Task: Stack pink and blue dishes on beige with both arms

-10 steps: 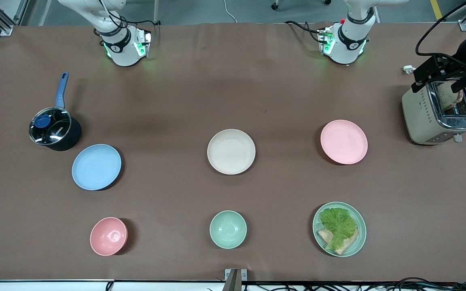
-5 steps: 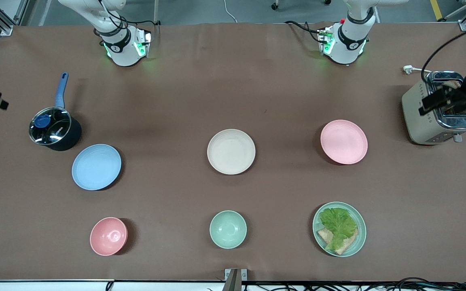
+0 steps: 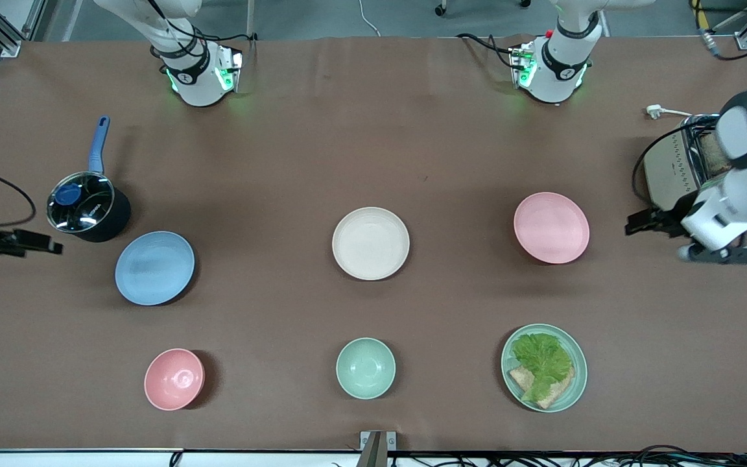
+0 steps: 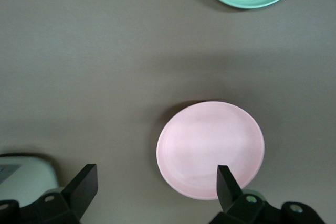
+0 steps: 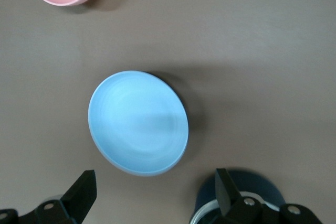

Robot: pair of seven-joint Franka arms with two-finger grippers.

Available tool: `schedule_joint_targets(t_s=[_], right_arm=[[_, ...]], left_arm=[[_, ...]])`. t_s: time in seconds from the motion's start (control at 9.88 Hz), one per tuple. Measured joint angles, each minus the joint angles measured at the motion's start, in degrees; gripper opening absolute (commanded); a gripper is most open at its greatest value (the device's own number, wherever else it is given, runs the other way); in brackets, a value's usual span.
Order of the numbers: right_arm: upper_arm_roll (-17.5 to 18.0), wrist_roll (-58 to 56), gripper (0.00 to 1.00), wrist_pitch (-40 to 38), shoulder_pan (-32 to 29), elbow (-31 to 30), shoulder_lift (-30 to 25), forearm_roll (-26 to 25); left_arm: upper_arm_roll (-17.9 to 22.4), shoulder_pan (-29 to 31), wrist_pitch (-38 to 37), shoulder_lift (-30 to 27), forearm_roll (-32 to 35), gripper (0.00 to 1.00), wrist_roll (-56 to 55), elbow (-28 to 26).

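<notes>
My right gripper grabs the blue plate's rim (image 3: pixel 120 255) next, to lift the blue plate and carry it toward the beige plate (image 3: pixel 370 243).
The beige plate (image 3: pixel 370 243) lies mid-table. The pink plate (image 3: pixel 551 227) lies toward the left arm's end, the blue plate (image 3: pixel 154 267) toward the right arm's end. My left gripper (image 3: pixel 639 224) hangs over bare table between the pink plate and the toaster, open and holding nothing. In the left wrist view the pink plate (image 4: pixel 210 149) sits just past its spread fingers (image 4: pixel 84 188). My right gripper (image 3: pixel 43 245) hovers beside the pot, open and holding nothing. In the right wrist view the blue plate (image 5: pixel 138 121) lies just ahead of it.
A lidded pot (image 3: pixel 87 207) with a blue handle stands beside the blue plate. A toaster (image 3: pixel 675 170) stands at the left arm's end. Nearer the front camera are a pink bowl (image 3: pixel 174 379), a mint bowl (image 3: pixel 365 368) and a mint plate (image 3: pixel 574 392) with lettuce and bread.
Both arms have swung in from the table's ends. The left gripper left the toaster toward the pink plate. The right gripper came in beside the pot. No dish has moved.
</notes>
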Motion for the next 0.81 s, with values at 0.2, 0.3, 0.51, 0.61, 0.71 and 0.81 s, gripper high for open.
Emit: schedule_joint_targets(t_s=[0.2,0.3,0.51,0.61,0.71,0.81], right_arm=[[-0.38,-10.14,1.00,6.74,-0.39,-2.99,6.19,8.09],[-0.64,-13.76,1.00,9.12,-0.53,-4.48,8.36,10.54],[-0.94,-18.18,0.89,12.56,-0.93,-7.69,10.25,14.35],[-0.99,-19.17,0.79,14.60,-0.98,-9.57,10.44,15.47],[-0.97,-19.66,0.63,15.88,-0.96,-11.25,10.49,15.73],[-0.94,-19.79,0.53,16.30,-0.95,-12.33,10.51,15.79]], left_arm=[[0.01,0.02,5.52,5.05,-2.79,0.99,1.38,-4.49],[0.01,0.01,6.58,7.96,-4.19,0.92,2.77,-5.03],[0.02,0.03,7.36,12.71,-6.20,0.82,6.21,-5.19],[0.04,0.06,7.36,14.10,-6.37,0.79,7.00,-5.41],[0.05,0.06,7.35,15.19,-6.71,0.61,7.43,-5.67],[0.05,0.06,7.36,16.19,-8.08,0.39,7.75,-5.74]])
